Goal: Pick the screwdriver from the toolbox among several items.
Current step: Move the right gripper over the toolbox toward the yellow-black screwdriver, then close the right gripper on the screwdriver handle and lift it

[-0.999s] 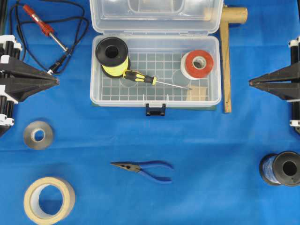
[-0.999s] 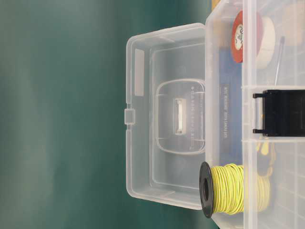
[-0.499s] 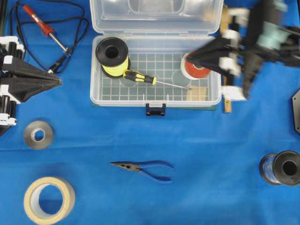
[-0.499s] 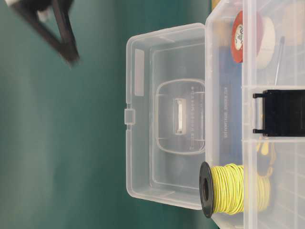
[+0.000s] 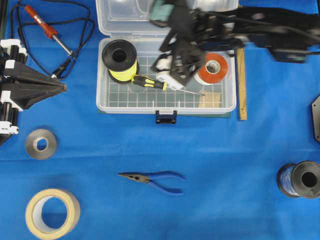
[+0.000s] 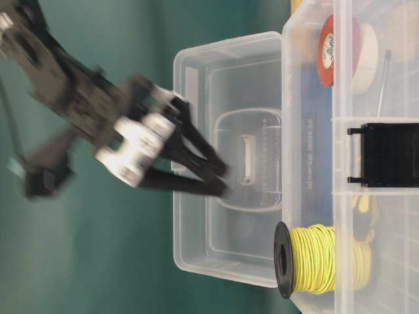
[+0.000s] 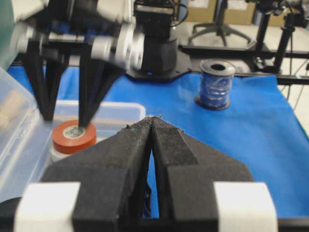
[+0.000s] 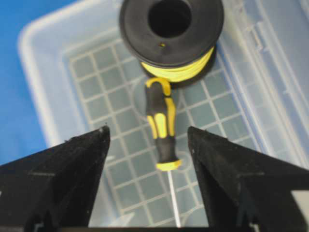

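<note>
My right gripper grabs the handle by its black neck near the screwdriver's shaft (image 5: 159, 84) next, since the yellow wire spool (image 5: 119, 57) crowds the screwdriver's handle end.
The screwdriver (image 5: 149, 82), with a yellow-and-black handle and thin silver shaft, lies on the gridded floor of the open clear toolbox (image 5: 102, 106), its handle end against a yellow wire spool (image 5: 119, 57). My right gripper (image 5: 167, 62) hovers above the toolbox, blurred with motion. In the right wrist view it is open (image 8: 147, 129), and the screwdriver's handle (image 8: 161, 123) lies below, between the two fingers, untouched. The table-level view shows the right gripper (image 6: 221, 182) well above the box (image 6: 314, 163). My left gripper (image 5: 62, 86) is shut and empty at the table's left (image 7: 153, 118).
A red tape roll (image 5: 212, 67) stands in the toolbox's right end. On the blue cloth lie blue-handled pliers (image 5: 152, 179), a red soldering iron (image 5: 42, 25) with cord, two tape rolls (image 5: 41, 144) (image 5: 52, 214), a blue wire spool (image 5: 300, 180) and a wooden mallet (image 5: 241, 85).
My right arm has swung in from the right edge to above the toolbox, and its gripper now stands open over the screwdriver. The left arm and the objects have not moved.
</note>
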Action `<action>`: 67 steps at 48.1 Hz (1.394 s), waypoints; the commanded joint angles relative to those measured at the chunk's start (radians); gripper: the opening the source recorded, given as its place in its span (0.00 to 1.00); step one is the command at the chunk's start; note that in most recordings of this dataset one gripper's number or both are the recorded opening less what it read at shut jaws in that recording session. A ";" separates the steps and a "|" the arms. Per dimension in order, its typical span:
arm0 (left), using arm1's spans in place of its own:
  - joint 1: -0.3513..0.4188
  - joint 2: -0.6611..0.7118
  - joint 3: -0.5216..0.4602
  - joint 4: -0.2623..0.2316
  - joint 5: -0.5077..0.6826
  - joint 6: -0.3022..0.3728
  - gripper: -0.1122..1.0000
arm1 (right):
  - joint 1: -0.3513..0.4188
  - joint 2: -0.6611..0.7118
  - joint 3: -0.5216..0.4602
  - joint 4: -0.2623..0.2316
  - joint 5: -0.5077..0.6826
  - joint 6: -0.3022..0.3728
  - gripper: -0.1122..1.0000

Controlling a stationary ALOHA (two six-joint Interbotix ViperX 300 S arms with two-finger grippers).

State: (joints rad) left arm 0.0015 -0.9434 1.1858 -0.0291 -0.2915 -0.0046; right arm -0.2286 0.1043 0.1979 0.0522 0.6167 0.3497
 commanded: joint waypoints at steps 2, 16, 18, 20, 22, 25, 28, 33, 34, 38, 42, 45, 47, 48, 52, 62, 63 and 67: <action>0.002 0.008 -0.018 -0.002 -0.006 0.002 0.10 | 0.002 0.060 -0.051 -0.011 0.005 0.011 0.72; 0.006 0.008 -0.011 -0.002 -0.006 0.002 0.10 | 0.006 0.219 -0.067 -0.011 -0.005 0.012 0.73; 0.005 0.008 -0.009 -0.002 -0.006 0.002 0.10 | 0.006 0.232 -0.066 -0.011 -0.011 0.011 0.73; 0.006 0.008 -0.008 -0.002 -0.006 0.002 0.10 | 0.006 0.242 -0.067 -0.011 -0.018 0.011 0.73; 0.006 0.006 -0.008 -0.003 -0.006 0.002 0.10 | 0.006 0.252 -0.066 -0.012 -0.026 0.008 0.73; 0.008 0.008 -0.005 -0.002 -0.006 0.002 0.10 | 0.006 0.264 -0.066 -0.017 -0.032 0.005 0.72; 0.008 0.008 -0.005 -0.002 -0.006 0.000 0.10 | 0.006 0.275 -0.066 -0.031 -0.035 0.003 0.72; 0.008 0.008 -0.005 -0.002 -0.006 0.000 0.10 | 0.006 0.284 -0.064 -0.040 -0.038 -0.006 0.65; 0.008 0.006 -0.005 -0.002 -0.006 0.000 0.10 | 0.006 0.284 -0.064 -0.040 -0.038 -0.008 0.62; 0.008 0.005 -0.005 -0.002 -0.006 0.000 0.10 | 0.006 0.284 -0.064 -0.040 -0.040 -0.012 0.43; 0.008 0.003 -0.005 -0.002 -0.006 0.000 0.10 | 0.006 0.281 -0.066 -0.040 -0.037 -0.014 0.35; 0.008 0.002 -0.006 -0.003 -0.006 0.000 0.10 | 0.006 0.275 -0.066 -0.041 -0.026 -0.015 0.35; 0.008 -0.002 -0.005 -0.003 -0.006 0.000 0.10 | 0.006 0.262 -0.066 -0.041 -0.017 -0.017 0.35; 0.008 -0.002 -0.006 -0.003 -0.006 0.000 0.10 | 0.006 0.253 -0.066 -0.043 -0.009 -0.018 0.35; 0.009 -0.003 -0.006 -0.003 -0.006 0.000 0.10 | 0.006 0.215 -0.066 -0.043 0.015 -0.021 0.35; 0.011 -0.005 -0.006 -0.003 -0.006 -0.002 0.10 | 0.009 0.071 -0.066 -0.043 0.104 -0.014 0.35; 0.011 -0.005 -0.006 -0.003 -0.006 -0.002 0.10 | 0.011 0.055 -0.066 -0.043 0.115 -0.012 0.35; 0.012 -0.006 -0.008 -0.003 -0.009 -0.002 0.10 | 0.018 -0.008 -0.067 -0.041 0.164 -0.008 0.35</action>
State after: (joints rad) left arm 0.0107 -0.9526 1.1919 -0.0307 -0.2915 -0.0046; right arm -0.2209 0.1887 0.1534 0.0123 0.7455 0.3375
